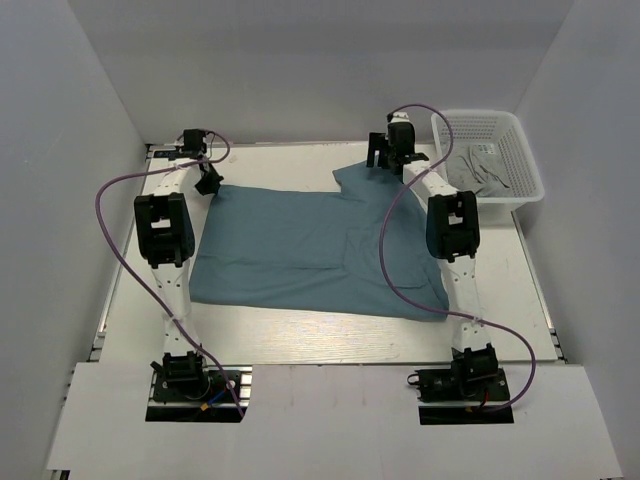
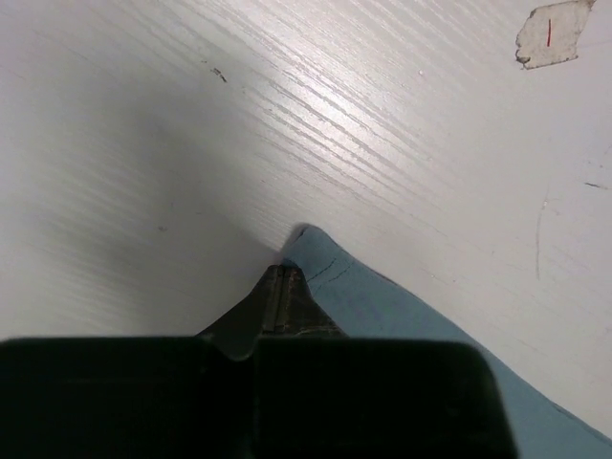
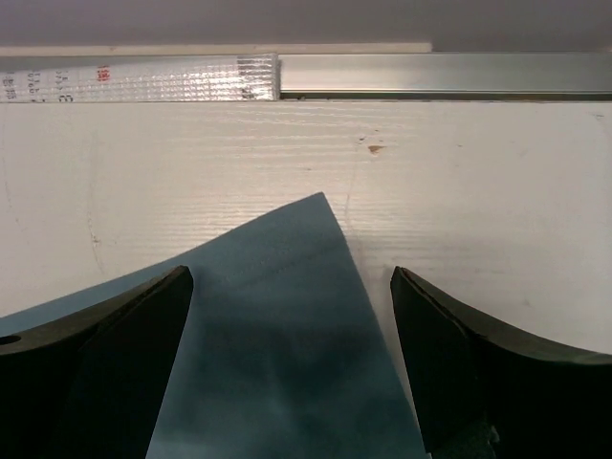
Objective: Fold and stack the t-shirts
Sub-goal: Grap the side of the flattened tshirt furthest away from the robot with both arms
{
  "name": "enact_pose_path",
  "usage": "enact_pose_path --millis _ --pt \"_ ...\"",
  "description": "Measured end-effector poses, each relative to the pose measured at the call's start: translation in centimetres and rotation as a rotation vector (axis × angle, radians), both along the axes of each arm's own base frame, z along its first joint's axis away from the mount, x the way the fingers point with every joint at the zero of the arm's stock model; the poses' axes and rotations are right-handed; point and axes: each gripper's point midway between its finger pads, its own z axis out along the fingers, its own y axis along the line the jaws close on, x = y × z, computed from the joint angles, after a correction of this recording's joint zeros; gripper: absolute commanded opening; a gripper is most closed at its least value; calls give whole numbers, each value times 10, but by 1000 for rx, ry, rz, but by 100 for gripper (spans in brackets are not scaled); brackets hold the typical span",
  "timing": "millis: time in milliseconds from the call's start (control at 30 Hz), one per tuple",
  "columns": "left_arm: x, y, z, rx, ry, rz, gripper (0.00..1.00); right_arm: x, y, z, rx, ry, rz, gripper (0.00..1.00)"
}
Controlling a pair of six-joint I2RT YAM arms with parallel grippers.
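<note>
My right gripper should next grab the t-shirt's pointed far corner (image 3: 309,228), to match my left gripper's corner and fold the t-shirt's far edge inward.
A teal-blue t-shirt (image 1: 310,250) lies spread flat across the middle of the white table. My left gripper (image 1: 208,183) is at its far left corner. In the left wrist view its jaws (image 2: 278,275) are pressed together on the edge of the cloth corner (image 2: 382,296), low against the table. My right gripper (image 1: 385,155) is over the shirt's far right corner. In the right wrist view it (image 3: 292,287) is open, and its two fingers (image 3: 143,325) straddle the pointed cloth corner (image 3: 287,316) without touching it.
A white mesh basket (image 1: 520,130) stands at the back right with grey cloth (image 1: 480,170) in it, close to the right arm. An aluminium rail (image 3: 440,75) runs along the table's far edge. A scrap of tape (image 2: 555,33) is stuck to the table.
</note>
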Motion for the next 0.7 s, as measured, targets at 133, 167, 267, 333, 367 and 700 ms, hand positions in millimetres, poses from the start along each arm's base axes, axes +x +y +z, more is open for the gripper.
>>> enact_pose_path --millis 133,167,267,333,367,700 --pt "0 -1 0 1 -8 5 0 12 7 -13 10 -27 3 90" --pt "0 -1 0 0 -10 6 0 16 8 -12 14 -37 2 90" --pt "-2 -1 0 -1 -24 14 0 19 11 -14 6 -48 7 75" --pt "-3 -2 0 -2 -34 17 0 18 11 -14 -1 -47 12 59" --pt "-3 -2 0 -2 -38 17 0 18 10 -15 -11 -46 14 52" --pt "-4 -9 2 -2 -52 8 0 8 15 -16 -120 -52 34 0"
